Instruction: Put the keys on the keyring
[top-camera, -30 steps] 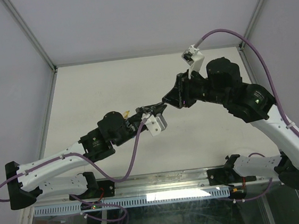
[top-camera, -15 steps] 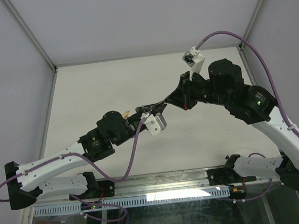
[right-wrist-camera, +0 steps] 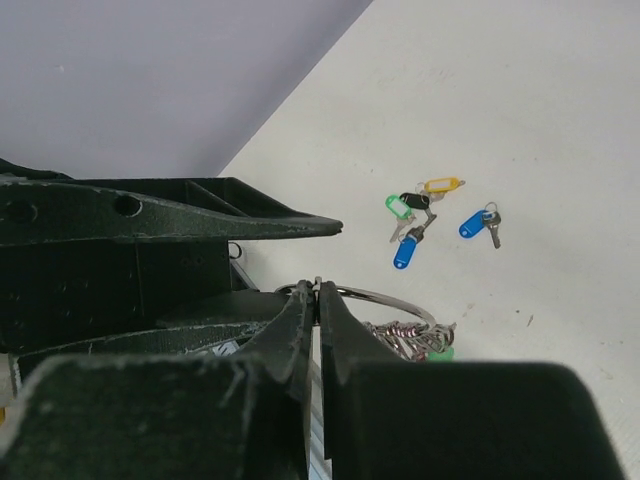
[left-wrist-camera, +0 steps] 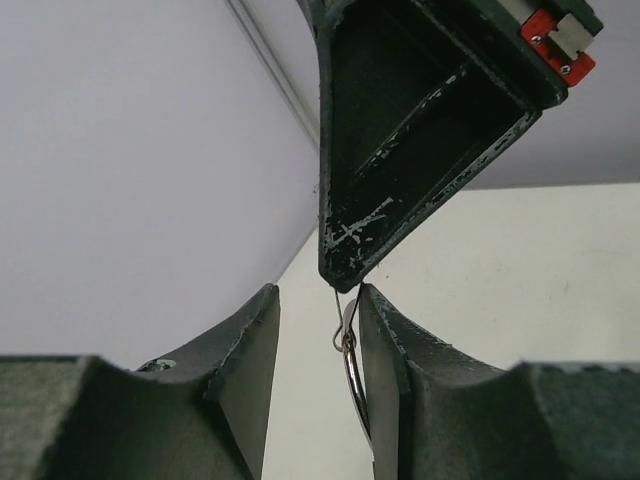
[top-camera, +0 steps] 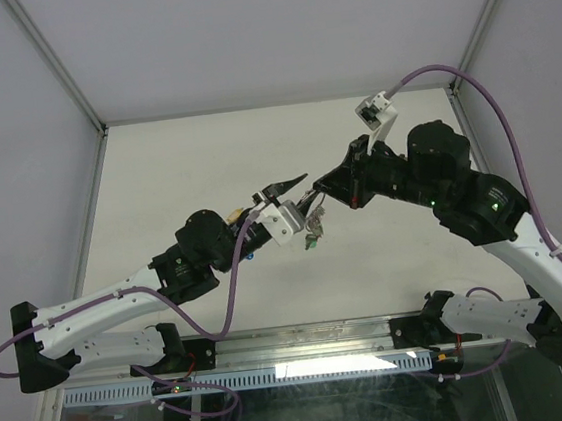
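The wire runs between my open fingers, close along one of them. Closing now would catch the keyring [left-wrist-camera: 352, 372]. My left gripper now closes on the keyring.
The keyring [right-wrist-camera: 392, 297] is a thin silver wire ring, and my right gripper [right-wrist-camera: 319, 288] is shut on its top. A bunch of keys [right-wrist-camera: 418, 340] with a green cap hangs from the ring; from above, the bunch [top-camera: 312, 231] dangles over the table between both arms. My left gripper [left-wrist-camera: 318, 305] is open, and the keyring [left-wrist-camera: 352, 372] wire runs down along the inner face of its right finger [left-wrist-camera: 388, 375]. In the top view the left gripper [top-camera: 302, 192] [top-camera: 314, 198] sits just left of the right gripper. Loose keys [right-wrist-camera: 428, 215] with green, black, yellow and blue caps lie on the table.
The white table [top-camera: 186, 170] is boxed in by grey walls and a metal frame post [top-camera: 57, 65]. In the top view the loose keys mostly hide under the left arm; only a yellow cap and a blue cap [top-camera: 251, 255] peek out. Purple cables [top-camera: 480, 99] loop off both wrists.
My right gripper closed on the keyring. Then my left gripper opened and let the ring go, and the bunch of keys now hangs in view below the right gripper.
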